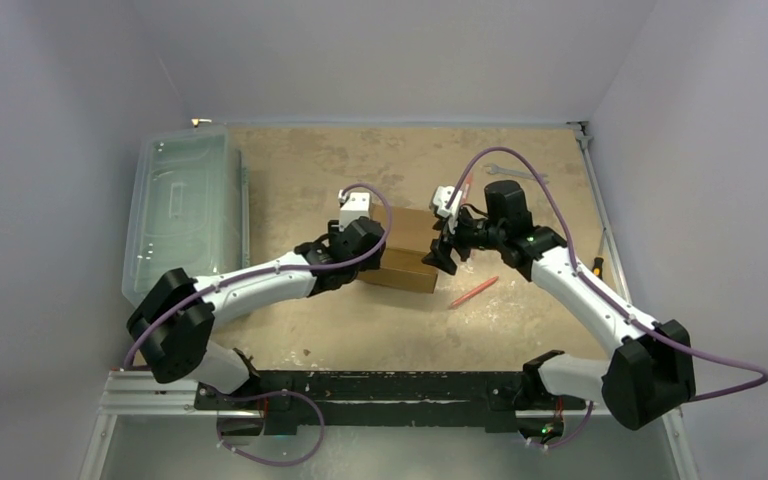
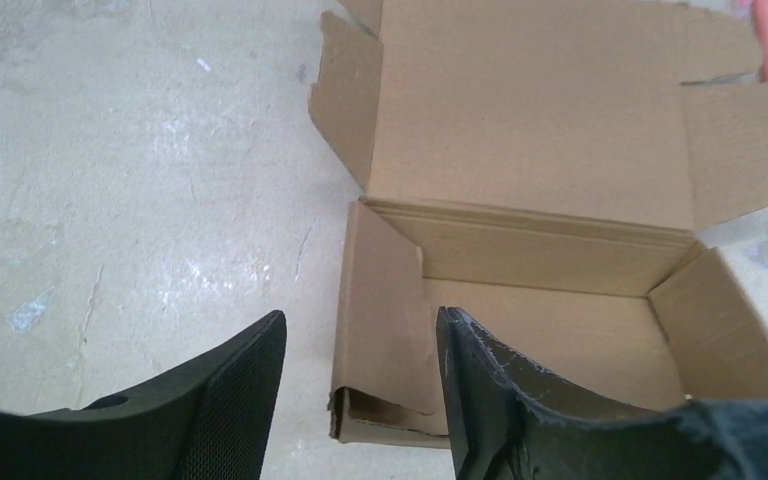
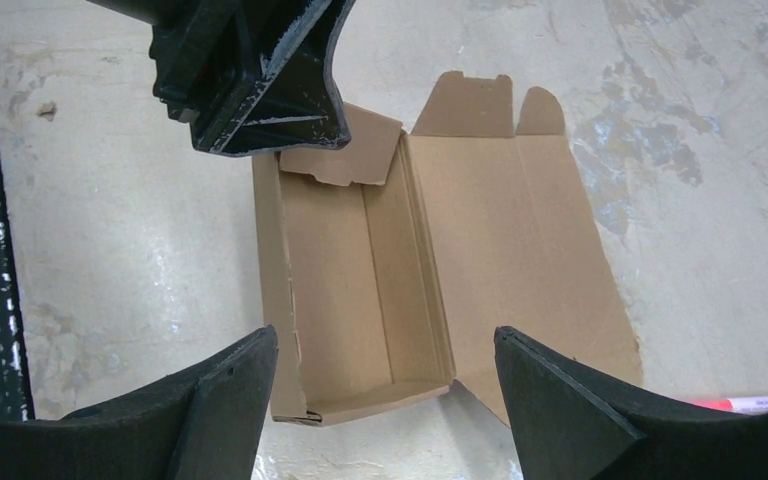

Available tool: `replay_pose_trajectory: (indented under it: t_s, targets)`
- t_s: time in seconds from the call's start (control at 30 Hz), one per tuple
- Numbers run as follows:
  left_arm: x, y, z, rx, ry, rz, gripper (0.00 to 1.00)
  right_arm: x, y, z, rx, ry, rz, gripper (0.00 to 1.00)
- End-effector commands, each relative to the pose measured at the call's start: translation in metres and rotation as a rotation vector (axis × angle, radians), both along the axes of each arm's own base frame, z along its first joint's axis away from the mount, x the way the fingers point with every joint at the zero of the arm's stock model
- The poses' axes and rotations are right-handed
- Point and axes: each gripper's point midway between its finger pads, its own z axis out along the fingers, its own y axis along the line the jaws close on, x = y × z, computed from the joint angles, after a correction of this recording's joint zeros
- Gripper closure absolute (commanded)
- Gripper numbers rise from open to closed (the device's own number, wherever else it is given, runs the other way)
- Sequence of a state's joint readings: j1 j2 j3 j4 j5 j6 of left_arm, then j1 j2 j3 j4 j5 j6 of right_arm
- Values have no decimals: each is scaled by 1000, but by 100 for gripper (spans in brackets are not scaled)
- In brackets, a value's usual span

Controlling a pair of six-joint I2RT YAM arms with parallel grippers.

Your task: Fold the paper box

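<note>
The left gripper grabs the lid flap's side edge (image 1: 376, 213) (image 2: 366, 108) nearest the clear plastic bin next, and the flap's opposite side stays free for folding.
The paper box (image 1: 400, 262) lies mid-table as a brown cardboard tray with its four walls standing and its lid flap (image 2: 530, 120) laid open flat behind it. My left gripper (image 2: 360, 315) hangs open over the tray's left end. Its jaws stand on either side of the left side wall (image 2: 385, 300) without touching it. My right gripper (image 3: 385, 332) is open above the tray's right end (image 3: 340, 280), with nothing between its fingers. The left gripper (image 3: 250, 80) also shows at the far end of the box in the right wrist view.
A large clear plastic bin (image 1: 185, 210) stands at the table's left edge. A red pen (image 1: 473, 292) lies just right of the box. A wrench (image 1: 515, 172) rests at the back right. Grey walls close in the table.
</note>
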State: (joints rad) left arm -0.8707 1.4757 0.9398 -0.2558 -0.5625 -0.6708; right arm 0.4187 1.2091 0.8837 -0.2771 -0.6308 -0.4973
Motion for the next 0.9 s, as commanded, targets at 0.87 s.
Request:
replay_pose_trajectory:
  t_s: [0.87]
  targets:
    - [110,15,-21,-408,99,-124,33,36,-75,24,201,112,-218,21]
